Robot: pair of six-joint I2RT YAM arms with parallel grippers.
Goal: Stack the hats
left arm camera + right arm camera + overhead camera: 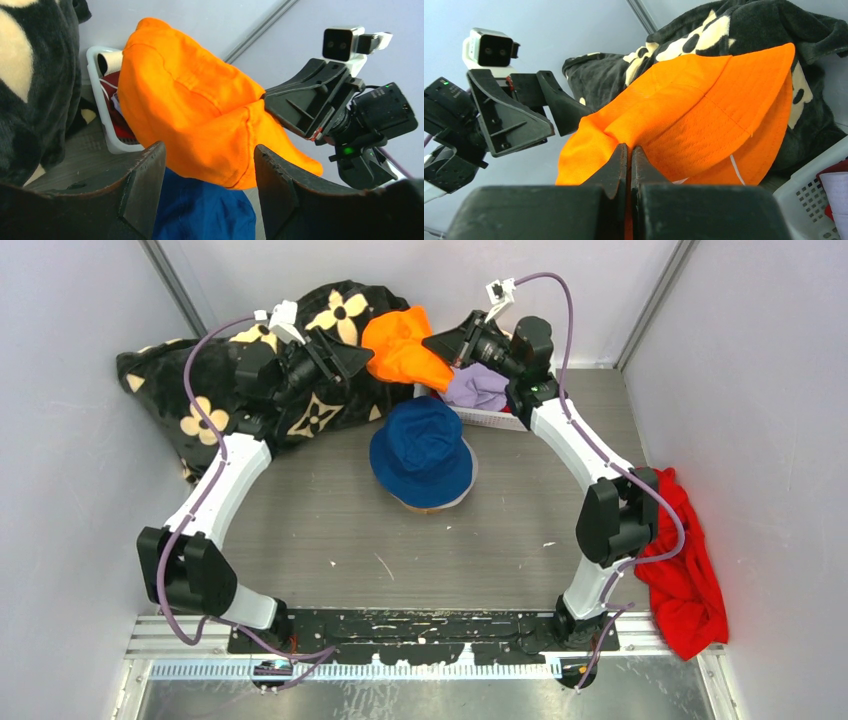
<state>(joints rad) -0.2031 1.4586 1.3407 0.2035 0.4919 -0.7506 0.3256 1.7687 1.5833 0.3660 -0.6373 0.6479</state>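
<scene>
The orange hat will be held by its top (384, 360) in my left gripper next, so its brim stays free to open and stack over the blue hat (423, 448).
An orange hat (402, 346) hangs in the air at the back of the table, with my right gripper (440, 347) shut on its brim (659, 135). My left gripper (352, 358) stands open just left of the orange hat (200, 115), its fingers (145, 185) apart and holding nothing. A blue hat (423, 448) lies crown up in the middle of the table on top of a cream hat whose brim (432, 506) peeks out below. A lilac hat (478, 388) lies in the white basket (495, 420). Maroon fabric (120, 105) shows inside the basket (97, 100).
A large black blanket with cream flowers (200, 400) is heaped at the back left. A plain red cloth (685, 570) lies at the right edge. Grey walls close in the table on three sides.
</scene>
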